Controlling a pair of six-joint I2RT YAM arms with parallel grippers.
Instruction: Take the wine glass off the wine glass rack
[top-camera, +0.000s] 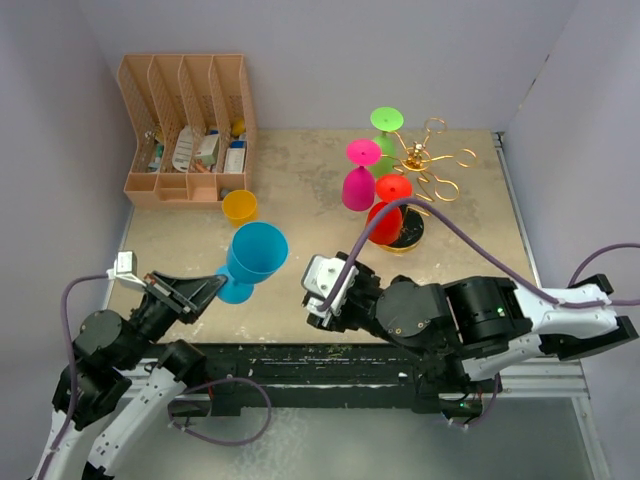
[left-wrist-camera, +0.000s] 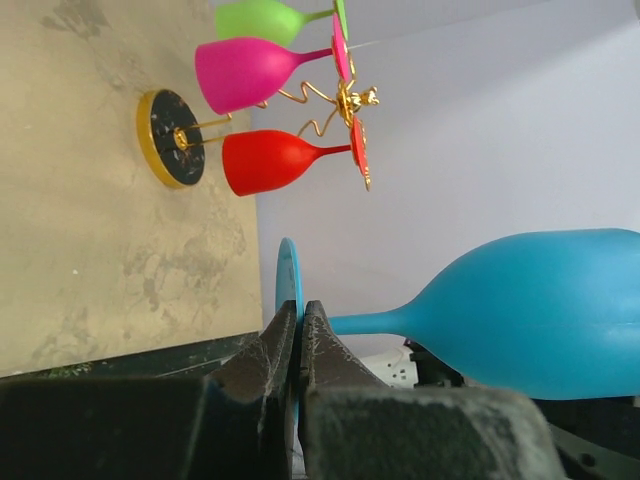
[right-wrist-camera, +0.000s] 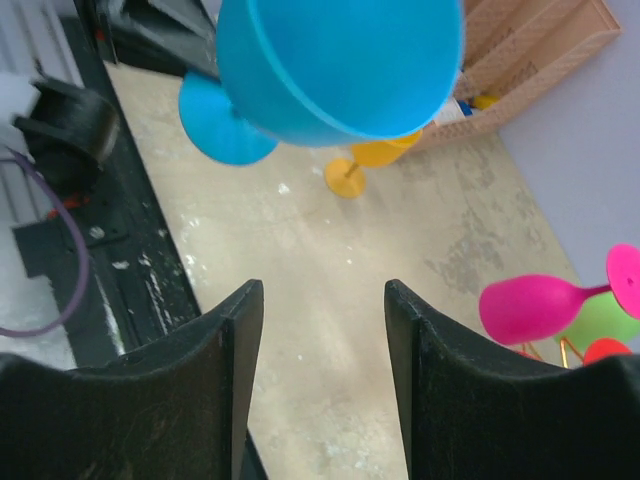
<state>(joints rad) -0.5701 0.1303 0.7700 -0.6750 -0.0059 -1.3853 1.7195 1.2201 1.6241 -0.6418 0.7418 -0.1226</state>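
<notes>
The blue wine glass should stand on the tabletop on its round foot, so my right gripper needs to grab it by its rim (top-camera: 286, 244) (right-wrist-camera: 352, 134) next and leave the foot free.
The gold wire wine glass rack (top-camera: 432, 160) stands at the back right of the table, with a green (top-camera: 385, 135), a pink (top-camera: 357, 182) and a red wine glass (top-camera: 387, 216) hanging upside down on it. My left gripper (top-camera: 205, 291) is shut on the round foot of a blue wine glass (top-camera: 256, 252) and holds it tilted over the front left, away from the rack. In the left wrist view my fingers (left-wrist-camera: 300, 320) pinch the blue foot (left-wrist-camera: 286, 278), and the rack (left-wrist-camera: 172, 138) shows beyond. My right gripper (top-camera: 318, 292) is open and empty over the table's front middle (right-wrist-camera: 323, 295).
An orange wine glass (top-camera: 240, 207) stands on the table beside a peach file organiser (top-camera: 185, 130) holding small items at the back left. Grey walls close in the left, back and right. The black front rail (top-camera: 330, 355) runs along the near edge.
</notes>
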